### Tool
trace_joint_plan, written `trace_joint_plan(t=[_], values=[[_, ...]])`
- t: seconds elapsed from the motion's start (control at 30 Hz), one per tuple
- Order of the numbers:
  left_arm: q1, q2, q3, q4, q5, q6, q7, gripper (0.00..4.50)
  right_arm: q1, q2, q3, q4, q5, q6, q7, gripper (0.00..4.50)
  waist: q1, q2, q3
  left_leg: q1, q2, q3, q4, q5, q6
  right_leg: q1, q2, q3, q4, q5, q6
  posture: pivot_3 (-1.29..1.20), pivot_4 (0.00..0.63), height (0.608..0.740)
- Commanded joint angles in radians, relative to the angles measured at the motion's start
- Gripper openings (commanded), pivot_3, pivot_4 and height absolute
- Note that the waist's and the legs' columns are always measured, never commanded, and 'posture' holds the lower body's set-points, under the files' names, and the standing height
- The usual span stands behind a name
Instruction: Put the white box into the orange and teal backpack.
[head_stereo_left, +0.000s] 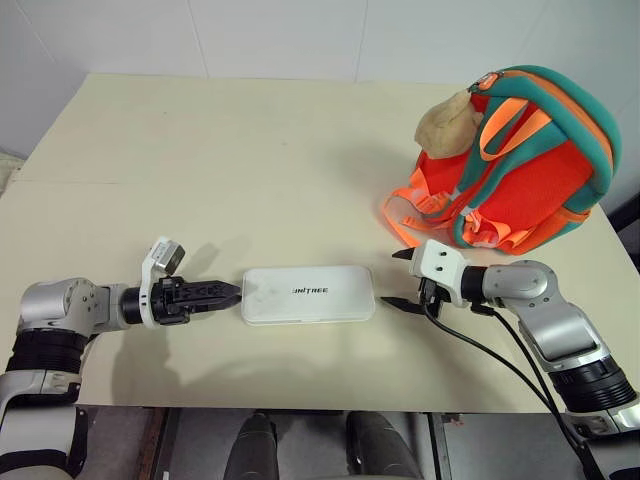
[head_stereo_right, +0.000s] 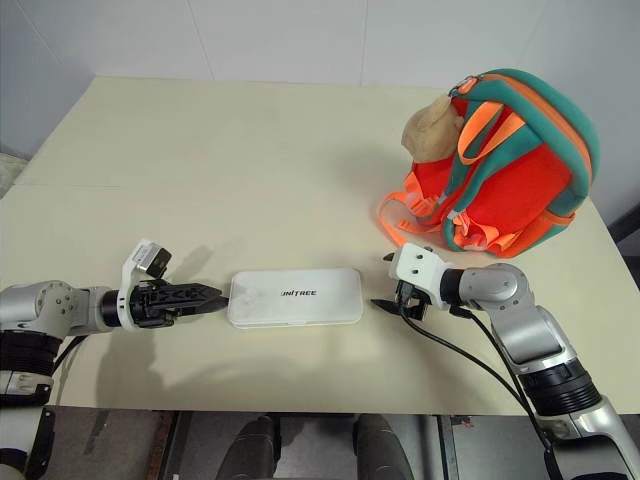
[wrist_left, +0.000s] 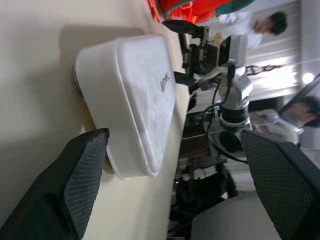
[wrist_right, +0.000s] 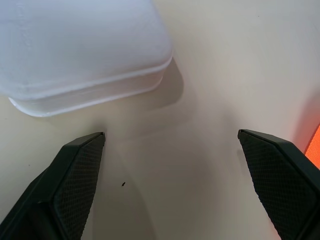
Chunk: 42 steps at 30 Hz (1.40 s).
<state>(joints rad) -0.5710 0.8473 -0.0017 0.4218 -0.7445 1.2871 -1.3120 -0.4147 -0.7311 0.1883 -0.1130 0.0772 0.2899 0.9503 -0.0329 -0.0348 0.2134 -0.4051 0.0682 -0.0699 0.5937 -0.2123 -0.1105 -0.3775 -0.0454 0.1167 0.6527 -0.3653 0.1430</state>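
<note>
My left gripper moves toward the white box's near end (head_stereo_left: 245, 297), before it closes on the box, since the gripper's fingers stop short of that end.
The white box (head_stereo_left: 308, 294) lies flat on the table near its front edge, lettering up. My left gripper (head_stereo_left: 228, 294) is level at the box's left short end, open, its fingertips close to that end with nothing held. In the left wrist view the box (wrist_left: 135, 95) sits just ahead of the wide-apart fingers (wrist_left: 75, 180). My right gripper (head_stereo_left: 392, 280) stands open just off the box's right end, with a small gap between them; the box corner (wrist_right: 75, 50) shows ahead of it. The orange and teal backpack (head_stereo_left: 530, 170) stands at the back right, a tan plush toy (head_stereo_left: 448, 125) on it.
The beige table (head_stereo_left: 200, 150) stretches wide to the left and behind the box. Orange straps (head_stereo_left: 405, 215) spill from the backpack toward my right gripper. Black cables (head_stereo_left: 500, 365) run along the right arm. A person (wrist_left: 265, 22) shows in the left wrist view's background.
</note>
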Motion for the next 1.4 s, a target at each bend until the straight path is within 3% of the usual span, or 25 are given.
trace_joint_plan(t=[0.03,0.4,1.4], values=[[-0.041,0.024,-0.014,0.022,0.026,-0.001,-0.011,4.48,-0.016,0.008,-0.014,-0.024,0.002,-0.011,-0.003,4.50,0.000,0.000,0.000,0.000,0.000,0.000,0.000,0.000,0.000,0.000,0.000,0.000,0.000,0.000,0.000,0.00,0.150,0.740],[-0.057,0.065,-0.097,-0.026,0.055,0.033,-0.043,4.48,-0.031,0.024,-0.010,-0.007,0.000,-0.026,-0.002,4.50,0.000,0.000,0.000,0.000,0.000,0.000,-0.001,0.000,0.000,0.000,0.000,0.000,0.000,0.000,0.000,0.00,0.150,0.740],[-0.145,-0.067,-0.135,0.093,0.108,-0.014,-0.042,4.48,-0.012,0.051,0.003,-0.045,-0.001,-0.027,0.008,4.50,0.004,0.000,0.000,0.000,0.000,0.000,0.001,0.000,0.000,0.000,0.000,0.000,0.000,0.000,0.000,0.00,0.150,0.740]])
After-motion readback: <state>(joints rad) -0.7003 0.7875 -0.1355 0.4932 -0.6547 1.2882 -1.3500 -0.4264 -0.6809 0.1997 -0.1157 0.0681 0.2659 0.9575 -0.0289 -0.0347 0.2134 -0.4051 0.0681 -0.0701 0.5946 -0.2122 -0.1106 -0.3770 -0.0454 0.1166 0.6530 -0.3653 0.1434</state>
